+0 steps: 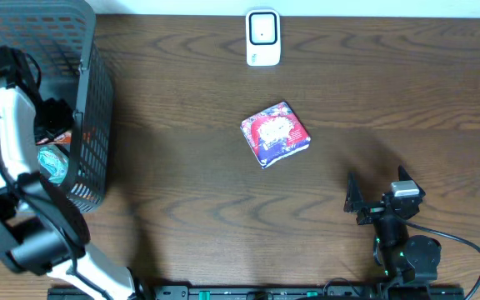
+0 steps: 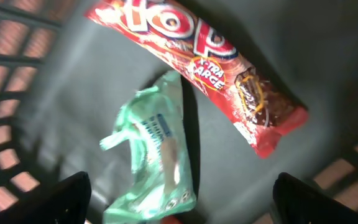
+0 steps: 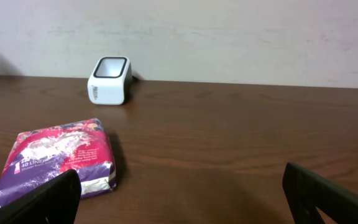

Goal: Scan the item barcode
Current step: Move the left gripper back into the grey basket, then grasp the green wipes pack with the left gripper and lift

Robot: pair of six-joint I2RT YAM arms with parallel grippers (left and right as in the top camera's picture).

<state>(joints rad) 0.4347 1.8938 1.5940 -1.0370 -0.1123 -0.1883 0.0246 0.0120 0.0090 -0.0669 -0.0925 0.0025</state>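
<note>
Next, my left gripper grabs the crumpled green packet across its near half, leaving the packet's far end uncovered, to lift it out of the basket and lay it on the table.
My left gripper is down inside the grey basket, open, its fingers wide apart. A crumpled green packet lies on the basket floor between them, and I cannot tell whether they touch it. A long red snack bar lies just beyond. A purple and red pack rests mid-table. The white scanner stands at the far edge. My right gripper hovers open at the near right, holding nothing. From the right wrist the pack is ahead to the left, with the scanner behind it.
The basket's mesh walls close in around the left gripper. Brown wooden table stretches between the basket and the pack. A pale wall backs the table behind the scanner.
</note>
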